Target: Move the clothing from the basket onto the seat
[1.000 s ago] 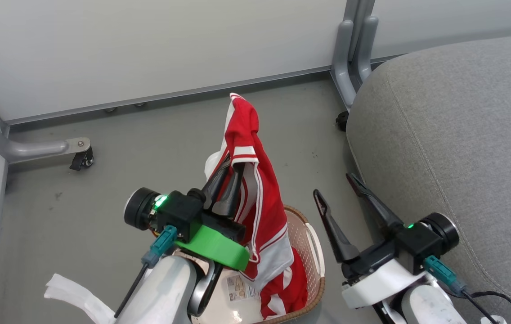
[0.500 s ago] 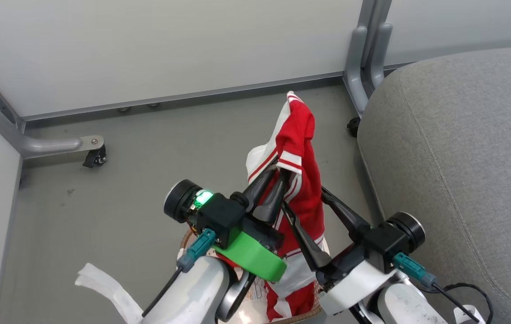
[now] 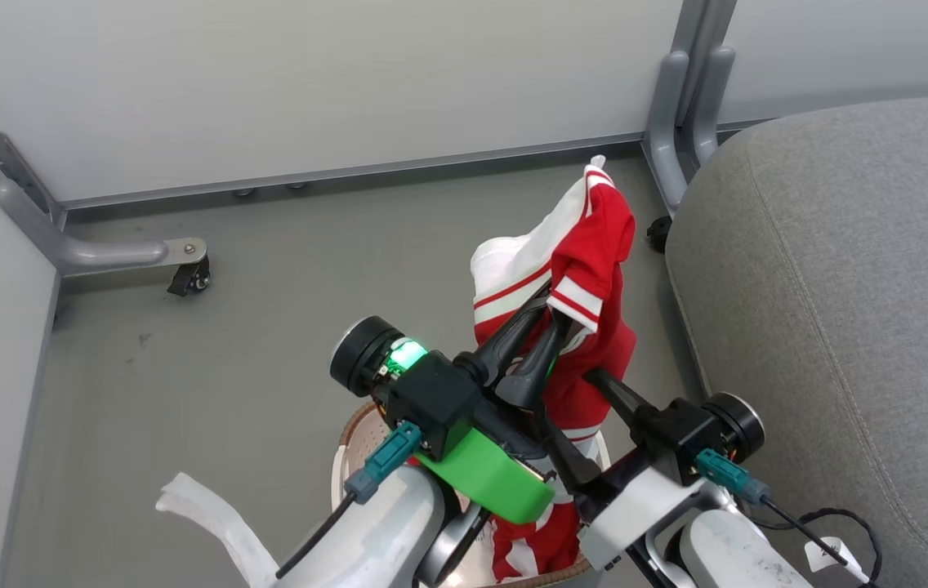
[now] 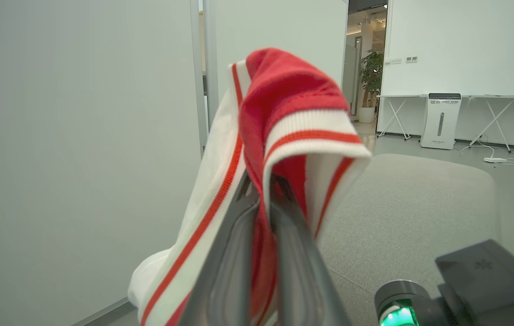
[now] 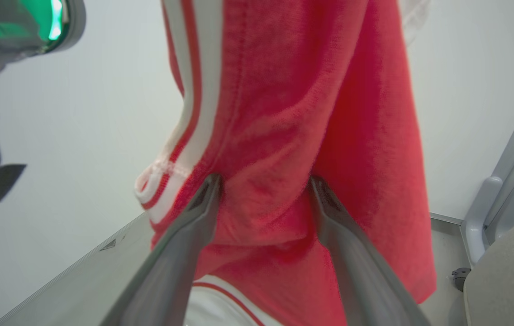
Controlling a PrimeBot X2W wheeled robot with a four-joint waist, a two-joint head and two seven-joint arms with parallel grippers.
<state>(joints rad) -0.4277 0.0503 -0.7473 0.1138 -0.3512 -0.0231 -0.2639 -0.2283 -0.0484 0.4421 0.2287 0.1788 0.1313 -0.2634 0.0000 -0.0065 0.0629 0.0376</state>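
Observation:
My right gripper grabs the red clothing by its hanging red folds next, ready to then carry the clothing over to the seat [image 3: 840, 286].
A red garment [image 3: 595, 237] with white panels and stripes hangs lifted above the basket [image 3: 347, 445], pinched in my left gripper [image 3: 555, 314], which is shut on its folded edge [image 4: 293, 90]. My right gripper [image 3: 566, 392] reaches in from the lower right. Its fingers stand apart on either side of a bunch of the hanging red cloth [image 5: 284, 90], so the right gripper [image 5: 264, 181] is open. More red and white clothing [image 3: 529, 551] lies in the basket under my arms. The grey seat [image 3: 840, 286] spreads along the right, close beside the lifted garment.
Pale partition walls close off the back and left. A metal foot with a caster [image 3: 186, 278] stands on the grey floor at left. An upright post [image 3: 689, 106] and a small caster [image 3: 658, 233] sit by the seat's corner. A white strap [image 3: 211, 514] trails at lower left.
The head camera has shifted. My left gripper carried the garment to the right, toward the seat. My right gripper swung in from beside the seat, and its fingers now straddle the hanging cloth.

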